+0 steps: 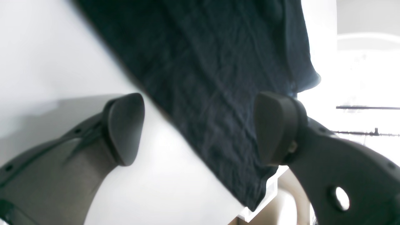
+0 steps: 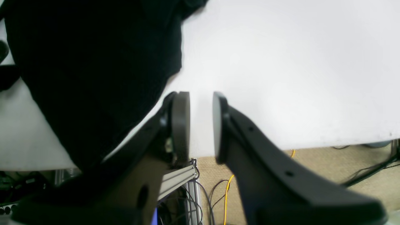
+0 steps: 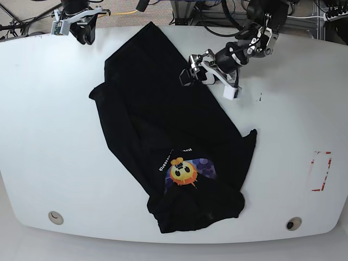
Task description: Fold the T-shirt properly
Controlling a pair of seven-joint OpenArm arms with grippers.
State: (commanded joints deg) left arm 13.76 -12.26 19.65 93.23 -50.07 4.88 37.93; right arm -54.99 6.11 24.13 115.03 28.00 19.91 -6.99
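Observation:
My left gripper's fingers are on both sides of the shirt's edge (image 3: pixel 218 105), but they are still a little above the height where they should close. My left gripper should go about 1 cm lower first and then close on the black T-shirt (image 3: pixel 152 109).
The black T-shirt (image 3: pixel 152 109) lies spread diagonally on the white table (image 3: pixel 49 136), with its orange sun face print (image 3: pixel 182 172) facing up near the front. My left gripper (image 3: pixel 191 73) hovers over the shirt's upper right edge. In the left wrist view it (image 1: pixel 200 128) is open wide, with the dark T-shirt (image 1: pixel 212 78) beyond the fingers and nothing held. My right gripper (image 3: pixel 84 32) is at the table's far left corner, apart from the cloth. Its pads (image 2: pixel 200 125) stand a narrow gap apart on nothing, beside the T-shirt (image 2: pixel 93 62).
A red-outlined rectangle (image 3: pixel 321 171) is marked on the table's right side. Two round holes (image 3: pixel 54 217) (image 3: pixel 293 223) sit near the front edge. Past the table edge are carpet, a yellow cable (image 2: pixel 226 193) and an aluminium frame (image 2: pixel 178 178).

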